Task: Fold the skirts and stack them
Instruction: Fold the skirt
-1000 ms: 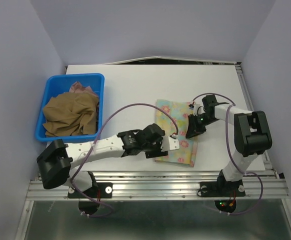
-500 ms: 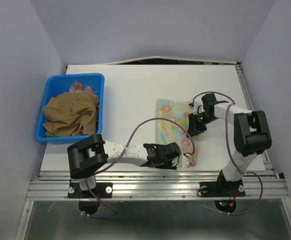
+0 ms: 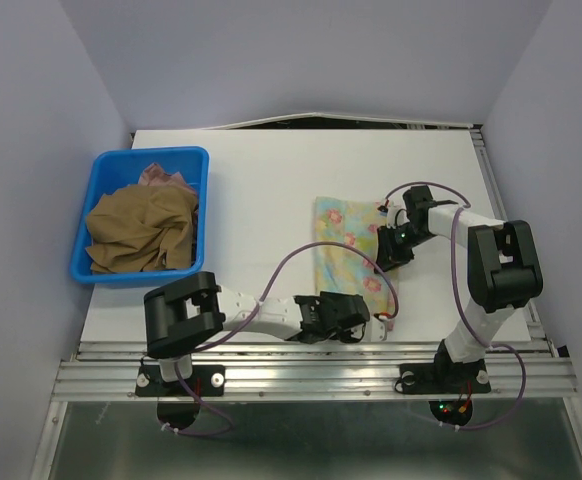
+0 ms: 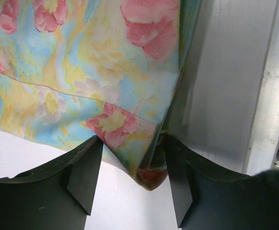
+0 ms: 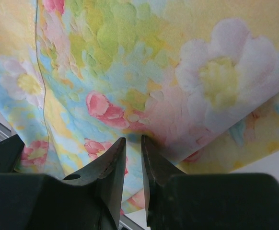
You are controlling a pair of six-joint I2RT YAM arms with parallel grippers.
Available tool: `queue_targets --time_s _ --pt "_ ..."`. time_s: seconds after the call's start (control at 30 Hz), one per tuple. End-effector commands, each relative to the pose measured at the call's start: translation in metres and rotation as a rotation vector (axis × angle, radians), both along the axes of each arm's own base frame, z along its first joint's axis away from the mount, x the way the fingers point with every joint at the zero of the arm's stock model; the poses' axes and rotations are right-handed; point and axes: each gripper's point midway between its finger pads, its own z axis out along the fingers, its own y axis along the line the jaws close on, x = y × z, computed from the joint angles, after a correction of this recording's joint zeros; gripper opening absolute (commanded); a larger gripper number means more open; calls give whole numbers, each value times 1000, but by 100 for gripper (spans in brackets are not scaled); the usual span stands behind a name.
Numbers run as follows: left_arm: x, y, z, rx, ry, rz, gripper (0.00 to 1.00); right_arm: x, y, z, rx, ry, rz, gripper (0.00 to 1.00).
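The pastel floral skirt [image 3: 343, 250] needs to be folded, so next I should pinch it at its near corner [image 3: 385, 323] with my left gripper and carry that edge over.
The pastel floral skirt [image 3: 343, 250] lies flat on the white table, right of centre. My left gripper [image 3: 376, 322] sits low at the skirt's near right corner by the table's front edge. In the left wrist view that gripper [image 4: 132, 175] is open, and the skirt's [image 4: 82, 72] corner pokes between the fingers without being pinched. My right gripper [image 3: 389, 248] rests on the skirt's right edge. In the right wrist view it [image 5: 132, 141] is closed to a thin slit on a raised fold of the skirt [image 5: 178, 57]. The brown skirt [image 3: 141, 230] and the pink skirt [image 3: 161, 178] lie crumpled in the bin.
A blue plastic bin [image 3: 136, 155] stands at the table's left side. The metal front rail [image 4: 273, 96] runs just beside the left gripper. Bare white table [image 3: 271, 180] stretches between bin and floral skirt. Purple cables loop over both arms.
My left arm has swung down from beside the floral skirt to the table's front edge, bringing its gripper to the skirt's near right corner. The right gripper has stayed on the skirt's right edge.
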Motion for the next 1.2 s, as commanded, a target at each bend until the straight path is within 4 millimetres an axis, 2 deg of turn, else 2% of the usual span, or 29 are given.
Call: queue_targets --time_s 0.0,0.17,0.33,0.5,0.6,0.7,0.77,0.9,0.97,1.03,1.07,1.1,1.17 --pt "-19 4 11 -14 53 -28 67 10 -19 -11 -106 -28 11 26" --pt "-27 -3 10 -28 78 -34 67 11 -19 -11 -110 -32 14 26" --pt "-20 -14 -2 -40 58 -4 67 9 -18 -13 -103 -24 16 26" --pt "-22 -16 -11 -22 74 -11 67 8 -19 -13 -104 -20 22 26" --pt "-22 -14 -17 -8 85 -13 59 8 -18 -13 -100 -17 24 26" --pt "-21 -11 -22 9 82 -5 46 7 -18 -13 -99 -15 26 26" --pt "-21 -11 -18 4 82 -1 42 7 -18 -12 -101 -22 30 26" --pt "-24 -4 -5 7 95 1 28 9 -18 -9 -94 -40 49 26" --pt "-26 -4 2 1 106 -8 17 12 -14 -3 -74 -57 59 26" --pt "-33 0 10 6 146 -30 7 24 -11 12 -56 -118 74 29" --pt "-36 -4 11 -2 162 -42 4 24 -10 15 -51 -124 75 29" --pt "-40 -1 14 7 182 -54 0 39 -8 29 -45 -181 80 29" --pt "-51 -2 16 7 232 -88 0 58 -4 51 -27 -256 84 31"
